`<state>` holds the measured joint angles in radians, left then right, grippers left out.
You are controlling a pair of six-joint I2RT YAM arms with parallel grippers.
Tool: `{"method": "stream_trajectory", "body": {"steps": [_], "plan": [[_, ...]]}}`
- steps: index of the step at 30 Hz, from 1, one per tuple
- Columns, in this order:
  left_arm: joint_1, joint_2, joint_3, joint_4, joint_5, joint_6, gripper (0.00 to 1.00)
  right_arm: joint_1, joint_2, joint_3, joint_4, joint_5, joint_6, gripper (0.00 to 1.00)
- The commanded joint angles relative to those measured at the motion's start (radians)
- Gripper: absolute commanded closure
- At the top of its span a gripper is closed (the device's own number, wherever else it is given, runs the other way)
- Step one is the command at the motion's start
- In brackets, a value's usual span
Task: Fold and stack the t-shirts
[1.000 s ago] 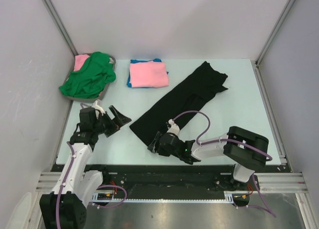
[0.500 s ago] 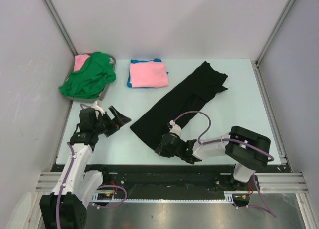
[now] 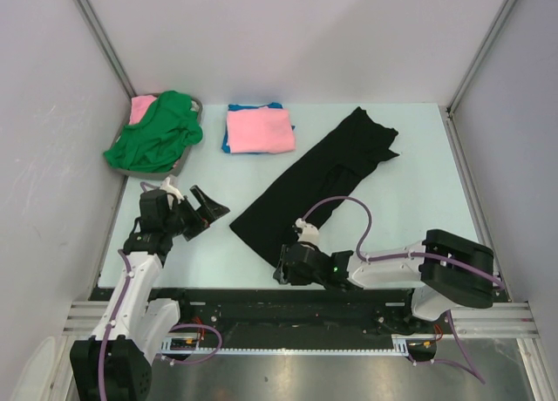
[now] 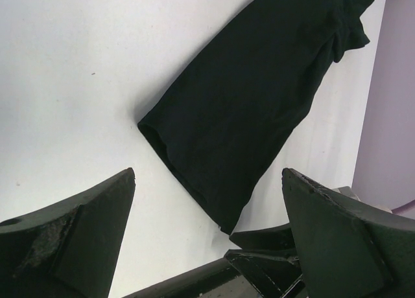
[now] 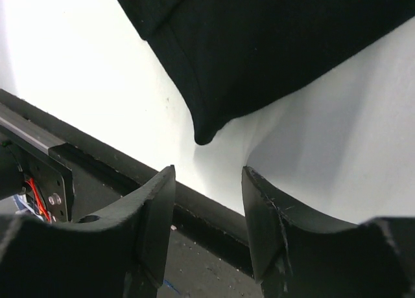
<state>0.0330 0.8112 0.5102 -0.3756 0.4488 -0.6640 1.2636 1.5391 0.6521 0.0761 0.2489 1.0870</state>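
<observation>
My right gripper reaches the black t-shirt (image 3: 318, 179) and grabs its near corner next, so the bottom edge's other corner stays free for folding it over.
A large black t-shirt (image 3: 318, 179) lies flat in a long diagonal strip on the table, also seen as black t-shirt (image 4: 259, 97) and black t-shirt (image 5: 272, 45). My right gripper (image 3: 283, 271) sits low at the table's near edge, just short of the shirt's near corner. In the right wrist view the right gripper (image 5: 207, 178) is open, with the cloth corner just beyond the fingertips and nothing between them. My left gripper (image 3: 207, 211) hovers left of the shirt; the left gripper (image 4: 207, 173) is wide open and empty. A folded pink t-shirt (image 3: 260, 129) rests on a blue one (image 3: 227, 145).
A green t-shirt (image 3: 155, 132) and a pink one (image 3: 140, 107) are heaped in a basket (image 3: 187, 160) at the back left. Side walls close in both sides. The black frame rail (image 5: 97, 162) runs right under the right gripper.
The right gripper has slid back toward the near edge, off the shirt's corner, and the corner has shifted slightly right. The left arm has not moved.
</observation>
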Motion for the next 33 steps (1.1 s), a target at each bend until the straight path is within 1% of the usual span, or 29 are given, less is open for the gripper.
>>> {"method": "stream_trajectory", "body": {"steps": [1,9,10,18,19,20,21,22,23,26,27,28,29,31,32,33], "plan": [[0.004,-0.004,-0.006,0.038,0.019,-0.011,0.0,0.01,-0.023,-0.014,-0.119,0.047,0.0,0.48],[0.005,0.008,0.001,0.044,0.022,-0.008,0.0,-0.027,0.026,-0.016,-0.087,0.124,0.079,0.45],[0.004,0.009,-0.001,0.046,0.021,-0.008,0.0,-0.035,0.05,-0.014,-0.044,0.122,0.085,0.45],[-0.002,0.013,-0.022,0.063,0.018,-0.011,0.0,-0.085,0.19,-0.016,0.066,0.014,0.102,0.46],[-0.002,0.016,-0.025,0.064,0.019,-0.013,0.0,-0.089,0.196,-0.014,0.064,-0.002,0.102,0.48],[-0.001,0.017,-0.03,0.067,0.021,-0.011,0.0,-0.089,0.2,-0.014,0.057,-0.005,0.1,0.53],[-0.001,0.02,-0.032,0.069,0.021,-0.009,0.0,-0.09,0.199,-0.014,0.036,-0.007,0.096,0.71],[-0.002,0.02,-0.033,0.067,0.018,-0.009,0.0,-0.09,0.194,-0.014,0.024,-0.005,0.094,0.82],[-0.002,0.022,-0.038,0.072,0.019,-0.006,0.0,-0.092,0.182,-0.014,0.008,0.0,0.093,1.0],[-0.002,0.022,-0.047,0.076,0.022,-0.006,0.0,-0.09,0.144,-0.016,-0.059,0.016,0.076,1.0],[-0.002,0.02,-0.048,0.079,0.025,-0.008,0.0,-0.089,0.129,-0.017,-0.112,0.03,0.074,1.0],[-0.002,0.02,-0.056,0.081,0.028,-0.012,0.0,-0.086,0.112,-0.04,-0.128,0.032,0.073,1.0],[-0.007,0.017,-0.062,0.09,0.034,-0.016,0.0,-0.084,0.057,-0.058,-0.146,0.03,0.079,1.0],[-0.024,0.014,-0.081,0.096,0.027,-0.032,0.0,-0.084,-0.003,-0.107,-0.153,0.013,0.091,1.0],[-0.068,0.013,-0.088,0.107,0.018,-0.04,0.0,-0.084,-0.029,-0.15,-0.185,0.009,0.1,1.0],[-0.115,0.013,-0.096,0.115,-0.007,-0.051,0.0,-0.082,-0.092,-0.175,-0.205,0.01,0.125,1.0]]}}
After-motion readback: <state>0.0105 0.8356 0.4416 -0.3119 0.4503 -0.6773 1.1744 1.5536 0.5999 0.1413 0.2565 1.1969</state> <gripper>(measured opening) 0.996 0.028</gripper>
